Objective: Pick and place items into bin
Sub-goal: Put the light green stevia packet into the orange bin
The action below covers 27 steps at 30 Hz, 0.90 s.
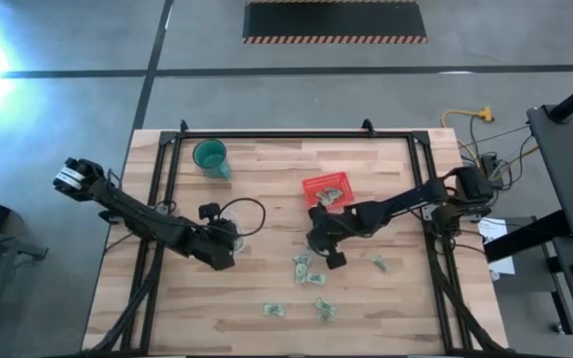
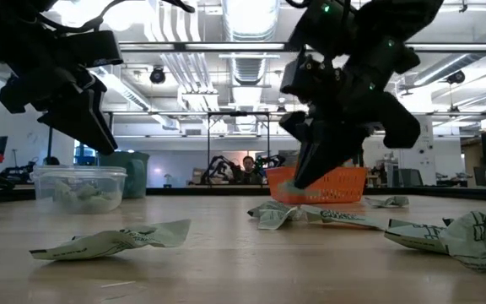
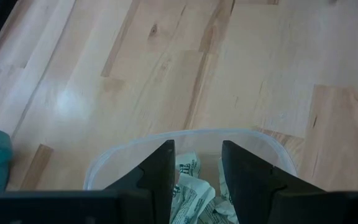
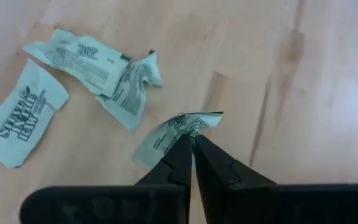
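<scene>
The packet hovers above wood, short of the basket's near rim. My right gripper needs to keep holding it until I move it over the red basket (image 1: pixel 326 189).
Several small pale green and white packets lie flat on the wooden table: a pair (image 1: pixel 307 270) near the middle, others (image 1: pixel 324 310) toward the near edge, and some (image 4: pixel 79 59) show beside my right fingers. The red basket (image 1: pixel 326 189) stands past my right gripper (image 1: pixel 326 251), which is shut on one packet (image 4: pixel 176 127). My left gripper (image 3: pixel 197 165) hangs open over a clear plastic tub (image 3: pixel 129 146) that holds more packets (image 3: pixel 188 190). It touches nothing. My right gripper pinches one crumpled packet by its edge (image 4: pixel 185 134) between its two fingertips, coming from above and slanting down. The rest of the packet sticks out past the fingers. In the low view the fingertips (image 2: pixel 300 184) stand a little above the tabletop.
A teal cup (image 1: pixel 210 157) stands near the far left corner. The clear tub (image 2: pixel 78 187) sits left of centre, under my left arm. A dark frame (image 1: pixel 286 134) runs round the table's edges. Bare wood lies between the tub and the scattered packets.
</scene>
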Tool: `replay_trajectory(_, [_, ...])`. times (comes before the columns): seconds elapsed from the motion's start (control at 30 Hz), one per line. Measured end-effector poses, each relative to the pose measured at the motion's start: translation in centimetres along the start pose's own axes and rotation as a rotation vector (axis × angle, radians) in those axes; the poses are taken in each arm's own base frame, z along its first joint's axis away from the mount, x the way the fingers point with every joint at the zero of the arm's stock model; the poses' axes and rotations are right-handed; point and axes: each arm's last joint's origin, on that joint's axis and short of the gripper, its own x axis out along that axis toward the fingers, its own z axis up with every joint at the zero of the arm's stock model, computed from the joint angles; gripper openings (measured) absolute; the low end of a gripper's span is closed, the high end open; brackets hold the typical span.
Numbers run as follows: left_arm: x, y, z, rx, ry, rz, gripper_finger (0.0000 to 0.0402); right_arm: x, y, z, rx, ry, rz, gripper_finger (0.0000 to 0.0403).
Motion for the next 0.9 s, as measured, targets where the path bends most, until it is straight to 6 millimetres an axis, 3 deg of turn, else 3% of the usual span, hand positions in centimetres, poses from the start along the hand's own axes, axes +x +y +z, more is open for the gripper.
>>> replay_trajectory(0.33, [0.0,0.0,0.0,0.003,-0.002,0.001,0.0116,-4.7,-0.3,0.3,0.010,0.011,-0.198,0.0008])
replay_trajectory(0.6, [0.0,0.0,0.1,0.001,-0.010,0.006,0.0116,-7.6,-0.6,-1.8,0.071,0.019,-0.459,0.0009])
replay_trajectory(0.9, [0.0,-0.1,0.4,0.008,-0.047,0.015,0.0116,-8.1,-2.0,-4.1,0.168,-0.002,-0.619,0.0008])
